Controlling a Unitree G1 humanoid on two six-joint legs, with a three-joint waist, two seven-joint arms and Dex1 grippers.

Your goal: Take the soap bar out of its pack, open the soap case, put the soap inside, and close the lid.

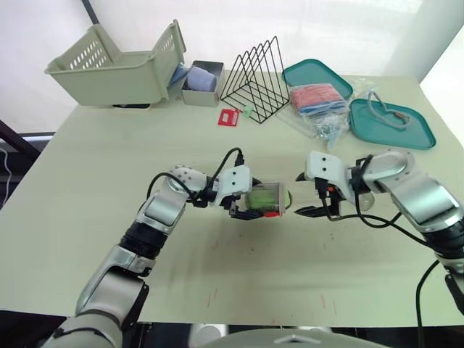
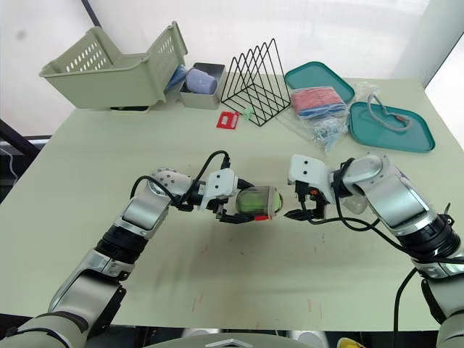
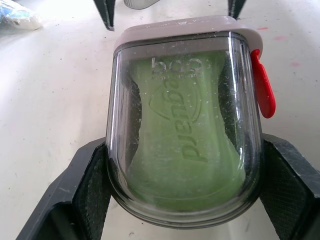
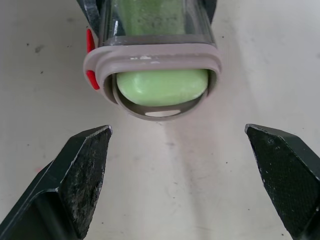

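The rounded end of the case is already covered by my left gripper's fingers, so my right gripper will next grip the case by its grey rim.
The soap case is clear plastic with a grey rim and a red latch. It lies on its side just above the table, and my left gripper is shut on its rounded end. The green soap bar is inside, and its end shows at the case's mouth. The grey rim runs around that open mouth. My right gripper is open, facing the mouth a short way off, with nothing between its fingers.
At the back are a beige basket, a small grey box, a black wire rack, a red card, a plastic bag of packs and two teal trays. Bare tabletop lies in front of the grippers.
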